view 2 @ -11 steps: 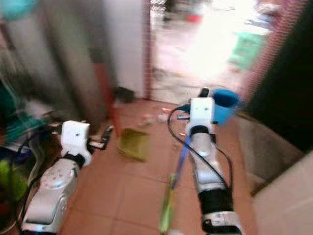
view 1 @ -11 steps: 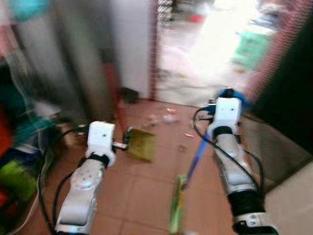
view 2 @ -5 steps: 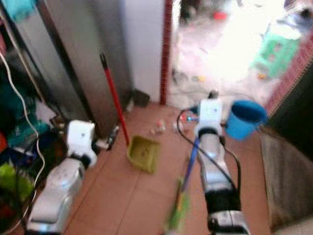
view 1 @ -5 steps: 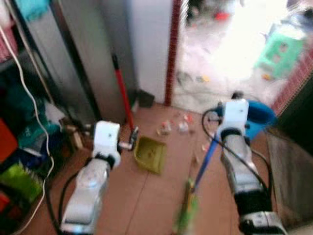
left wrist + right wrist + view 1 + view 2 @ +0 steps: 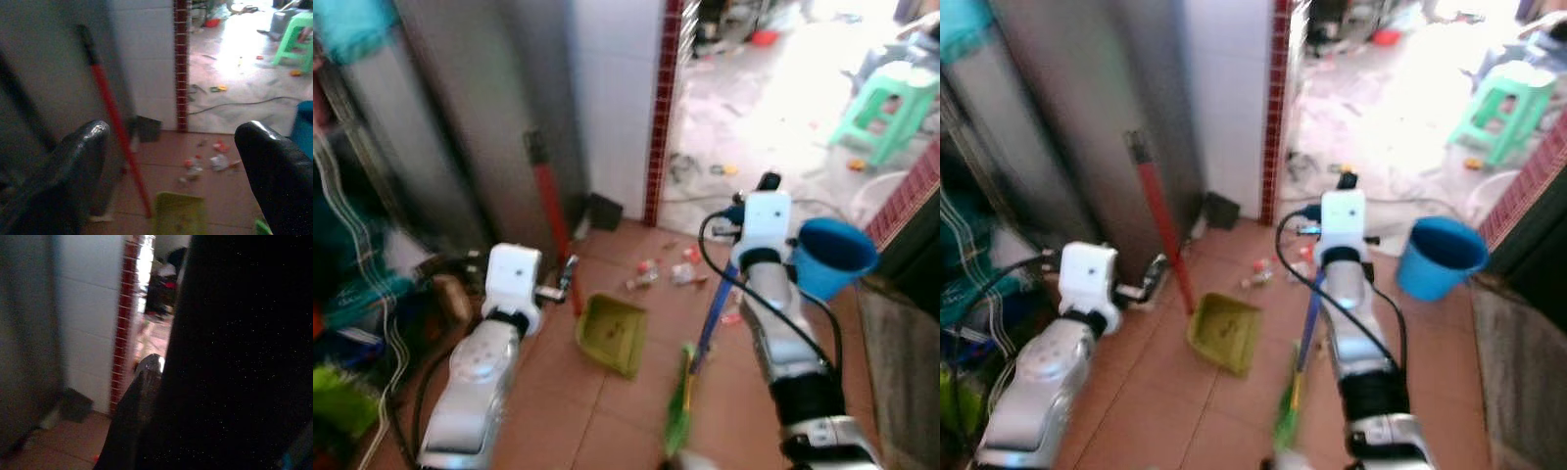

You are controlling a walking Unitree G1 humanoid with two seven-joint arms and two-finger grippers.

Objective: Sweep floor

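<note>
The left gripper grabs the dustpan (image 5: 612, 333) by the black grip of its slim handle (image 5: 536, 148) next. The dustpan's broad tray spreads too wide for the fingers.
A green dustpan (image 5: 612, 333) lies on the terracotta tiles, its red handle (image 5: 546, 201) leaning up against the grey wall. My left gripper (image 5: 566, 277) hovers just left of that handle, open, with nothing between its fingers (image 5: 80, 161). My right gripper (image 5: 766, 183) is shut on a broom's blue handle (image 5: 713, 318). The handle slants down under the arm to the green bristles (image 5: 677, 411) on the floor. Scraps of litter (image 5: 646, 274) lie between the dustpan and the doorway.
A blue bucket (image 5: 834, 257) stands right of my right arm. Beyond the red-tiled doorpost (image 5: 658, 117) is a bright room with a green stool (image 5: 886, 98) and a cable on the floor. A small dark box (image 5: 604, 211) sits by the wall. Clutter fills the left side.
The camera has shifted and the picture is sharper. The bucket now shows fully beside my right arm. Both arms keep their pose and the broom stays in the right gripper.
</note>
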